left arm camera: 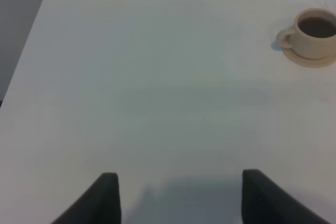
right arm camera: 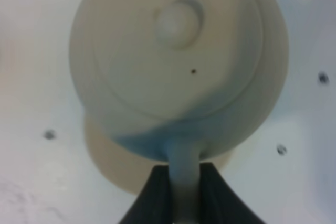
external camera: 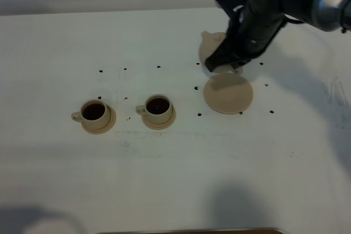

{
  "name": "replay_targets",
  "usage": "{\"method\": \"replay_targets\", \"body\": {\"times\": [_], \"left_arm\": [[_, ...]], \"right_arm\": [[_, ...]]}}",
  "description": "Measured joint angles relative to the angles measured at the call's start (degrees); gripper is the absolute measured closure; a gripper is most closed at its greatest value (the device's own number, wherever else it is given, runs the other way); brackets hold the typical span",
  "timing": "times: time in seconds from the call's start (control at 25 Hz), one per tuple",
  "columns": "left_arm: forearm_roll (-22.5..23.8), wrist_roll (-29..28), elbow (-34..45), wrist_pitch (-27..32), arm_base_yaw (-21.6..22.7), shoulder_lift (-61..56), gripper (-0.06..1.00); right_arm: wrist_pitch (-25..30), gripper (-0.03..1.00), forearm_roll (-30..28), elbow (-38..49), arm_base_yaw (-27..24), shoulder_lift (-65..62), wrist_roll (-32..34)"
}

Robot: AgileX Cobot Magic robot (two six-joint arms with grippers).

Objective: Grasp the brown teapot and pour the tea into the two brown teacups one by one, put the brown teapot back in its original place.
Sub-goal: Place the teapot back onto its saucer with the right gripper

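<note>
My right gripper now keeps hold of the brown teapot until it is on the saucer, since it hangs behind and above the wide round saucer. My gripper should first lower about 6 cm and move about 4 cm across, over the saucer, then let go of the teapot.
The brown teapot [external camera: 210, 46] hangs in my right gripper [external camera: 226, 62], just behind and above the wide round saucer [external camera: 228, 93], its original place. In the right wrist view the pot's lid and knob [right arm camera: 178, 19] fill the frame. My right gripper [right arm camera: 184, 195] is shut on the loop handle, and an edge of the saucer [right arm camera: 107, 161] shows under the pot. The two brown teacups [external camera: 94, 112] [external camera: 158, 106] stand on their saucers to the left, both holding dark tea. My left gripper [left arm camera: 178, 198] is open and empty over bare table, with one teacup [left arm camera: 314, 29] far ahead of it.
The white table [external camera: 175, 173] carries several small black dots around the saucers. The right arm's dark bulk [external camera: 274, 4] reaches in from the back right. A dark strip runs along the table's front edge [external camera: 192, 231].
</note>
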Motion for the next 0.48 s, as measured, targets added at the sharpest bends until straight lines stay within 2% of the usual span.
{"method": "replay_targets", "body": {"times": [0.2, 0.48], "left_arm": [[0.0, 0.0, 0.0, 0.0, 0.0, 0.0, 0.46], [0.0, 0.0, 0.0, 0.0, 0.0, 0.0, 0.46]], "right_arm": [[-7.1, 0.86, 2.9, 9.7, -2.0, -3.0, 1.2], [-11.8, 0.86, 5.0, 15.1, -2.0, -3.1, 2.0]]}}
